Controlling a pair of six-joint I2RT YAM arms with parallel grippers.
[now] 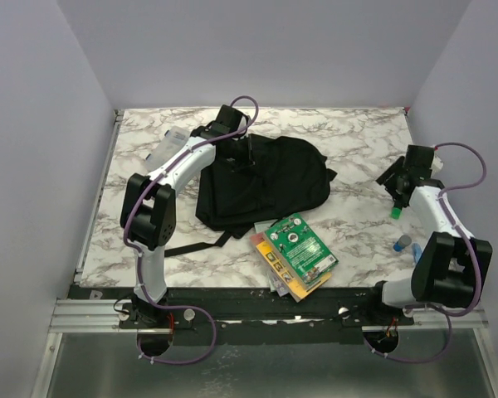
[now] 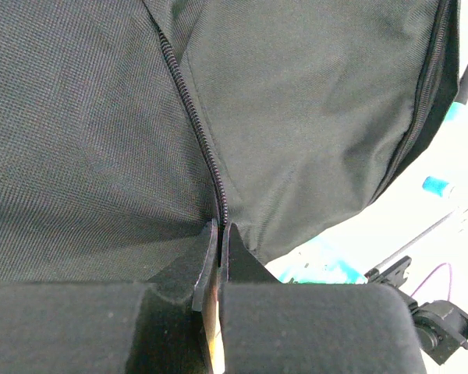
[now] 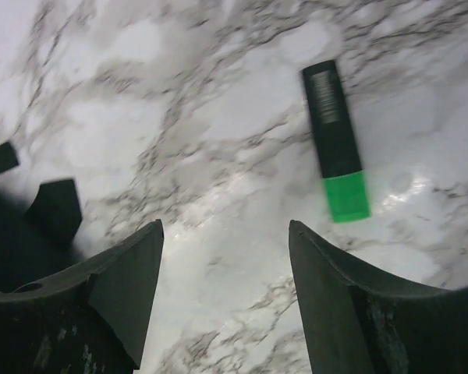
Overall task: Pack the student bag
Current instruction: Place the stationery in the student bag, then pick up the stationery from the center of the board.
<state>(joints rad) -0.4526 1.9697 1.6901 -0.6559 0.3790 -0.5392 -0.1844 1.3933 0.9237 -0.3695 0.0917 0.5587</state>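
Note:
I should grab the black highlighter with my right gripper next, across its sides toward the green cap, so its black end stays free to go first into the student bag.
The student bag, a soft black backpack, lies flat mid-table. My left gripper rests on its upper left part. In the left wrist view the gripper is shut, its fingertips pinching the bag's fabric right at the zipper line. My right gripper hovers over the table's right side. The right wrist view shows it open with only bare marble between the fingers. A black highlighter with a green cap lies just beyond its right finger, apart from it; the same highlighter shows from above.
A stack of books with a green cover on top lies in front of the bag. A small blue-capped item sits near the right arm. A clear case lies at the far left. A black strap trails toward the near edge.

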